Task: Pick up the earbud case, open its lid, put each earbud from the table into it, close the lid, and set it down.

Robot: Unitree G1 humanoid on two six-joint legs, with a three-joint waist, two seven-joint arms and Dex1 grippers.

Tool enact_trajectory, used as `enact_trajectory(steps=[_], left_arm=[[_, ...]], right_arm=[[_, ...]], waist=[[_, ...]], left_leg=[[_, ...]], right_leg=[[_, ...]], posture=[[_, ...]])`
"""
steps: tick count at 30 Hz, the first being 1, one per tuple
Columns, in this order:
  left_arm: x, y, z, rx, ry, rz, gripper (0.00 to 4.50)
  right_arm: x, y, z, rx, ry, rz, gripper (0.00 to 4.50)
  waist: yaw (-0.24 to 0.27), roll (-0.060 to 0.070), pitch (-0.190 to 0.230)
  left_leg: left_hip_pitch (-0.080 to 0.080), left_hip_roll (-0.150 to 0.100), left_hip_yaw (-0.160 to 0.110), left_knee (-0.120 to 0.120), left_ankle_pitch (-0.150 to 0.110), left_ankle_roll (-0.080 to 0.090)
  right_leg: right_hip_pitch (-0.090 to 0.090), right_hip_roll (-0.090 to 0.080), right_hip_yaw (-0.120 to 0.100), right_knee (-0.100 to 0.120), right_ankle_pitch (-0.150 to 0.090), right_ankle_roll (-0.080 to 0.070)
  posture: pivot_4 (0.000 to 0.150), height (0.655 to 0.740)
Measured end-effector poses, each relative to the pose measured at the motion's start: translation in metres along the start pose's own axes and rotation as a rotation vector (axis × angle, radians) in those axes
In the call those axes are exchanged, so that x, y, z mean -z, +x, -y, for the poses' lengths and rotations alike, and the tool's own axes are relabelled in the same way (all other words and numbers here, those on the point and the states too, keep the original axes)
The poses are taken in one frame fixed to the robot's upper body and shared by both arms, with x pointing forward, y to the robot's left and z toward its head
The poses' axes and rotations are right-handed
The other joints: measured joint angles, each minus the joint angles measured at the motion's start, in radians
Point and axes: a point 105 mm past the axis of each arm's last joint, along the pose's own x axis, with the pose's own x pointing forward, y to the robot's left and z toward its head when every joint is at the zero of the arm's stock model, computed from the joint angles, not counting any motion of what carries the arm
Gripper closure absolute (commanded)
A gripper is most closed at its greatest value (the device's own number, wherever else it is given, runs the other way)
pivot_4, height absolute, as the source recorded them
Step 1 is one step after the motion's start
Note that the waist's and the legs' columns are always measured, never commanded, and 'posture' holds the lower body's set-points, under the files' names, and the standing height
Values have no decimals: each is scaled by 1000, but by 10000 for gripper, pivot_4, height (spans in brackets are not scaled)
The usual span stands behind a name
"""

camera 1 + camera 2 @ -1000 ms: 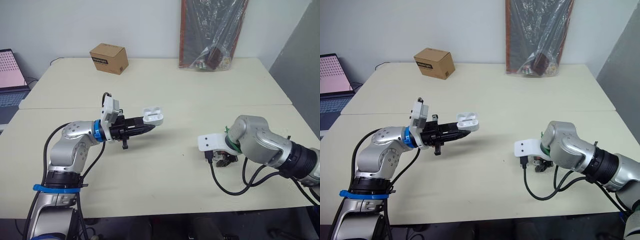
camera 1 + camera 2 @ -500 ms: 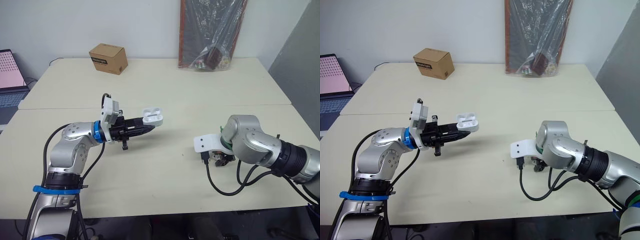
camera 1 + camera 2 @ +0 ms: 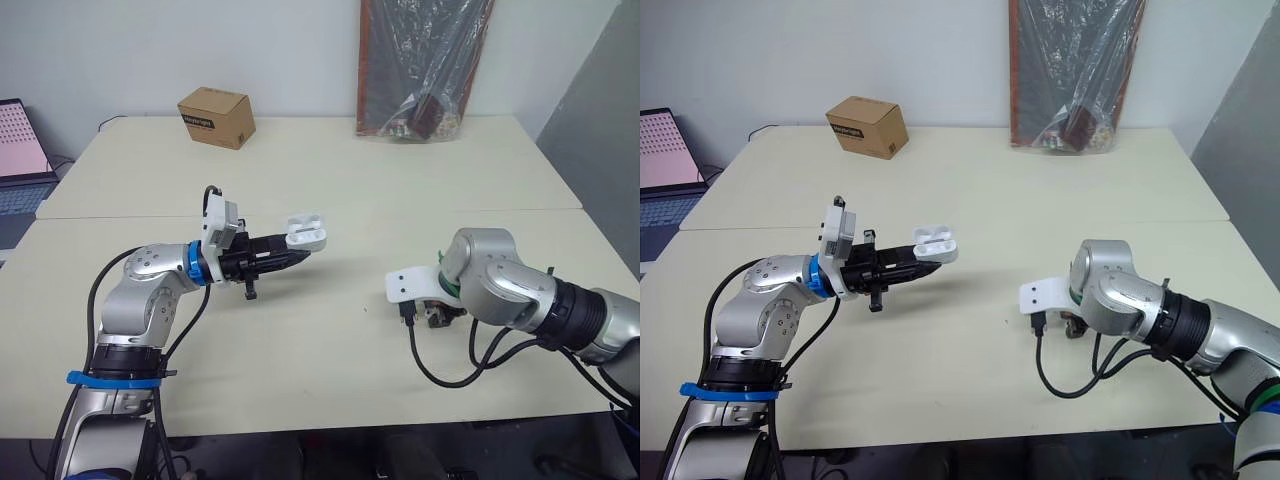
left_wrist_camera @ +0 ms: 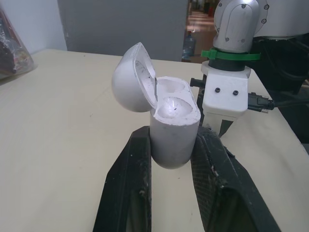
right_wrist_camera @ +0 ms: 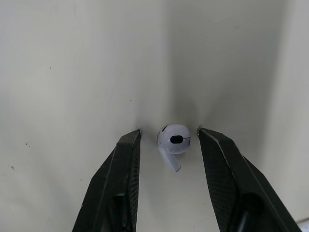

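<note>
The white earbud's stem needs to stay free to go into the case, so my right gripper should next grab the earbud by its rounded head.
My left gripper is shut on the white earbud case, held above the table with its lid swung open; in the left wrist view the case sits between both black fingers and its two wells look empty. My right gripper points down at the table on the right, open, its fingertips touching the surface either side of a white earbud that lies between them without contact. In the head views the right wrist hides that earbud.
A cardboard box stands at the table's far left, a plastic bag leans against the wall at the far middle, and a laptop sits off the left edge. A seam runs across the table.
The right arm has shifted a little to the left and settled over the earbud. The left gripper with the open case has stayed still.
</note>
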Motion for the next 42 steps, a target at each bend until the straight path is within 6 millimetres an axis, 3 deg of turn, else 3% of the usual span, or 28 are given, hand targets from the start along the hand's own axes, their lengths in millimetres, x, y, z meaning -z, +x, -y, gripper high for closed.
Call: enact_trajectory(steps=[18, 21, 24, 37, 42], left_arm=[[0, 0, 0, -4, 0, 0, 37436], [0, 0, 0, -4, 0, 0, 37436], [0, 0, 0, -4, 0, 0, 37436], [0, 0, -1, -5, 0, 0, 37436], [1, 1, -2, -20, -3, 6, 37436]], right_arm=[[-3, 0, 0, 0, -1, 6, 25749], [-3, 0, 0, 1, -2, 6, 31828], [-4, -1, 1, 6, -7, 5, 41324], [-5, -2, 1, 14, -7, 5, 41287], [-11, -23, 9, 86, 139, 152, 41287]], waist=[[-1, 0, 0], [-1, 0, 0], [-1, 0, 0], [-1, 0, 0], [0, 0, 0]], left_leg=[[0, 0, 0, 0, 0, 0], [0, 0, 0, 0, 0, 0], [0, 0, 0, 0, 0, 0], [0, 0, 0, 0, 0, 0], [-1, 0, -1, 0, 0, 0]], right_leg=[[0, 0, 0, 0, 0, 0], [0, 0, 0, 0, 0, 0], [0, 0, 0, 0, 0, 0], [0, 0, 0, 0, 0, 0], [0, 0, 0, 0, 0, 0]], posture=[[1500, 7400], [1500, 7400], [1500, 7400], [1500, 7400], [1500, 7400]])
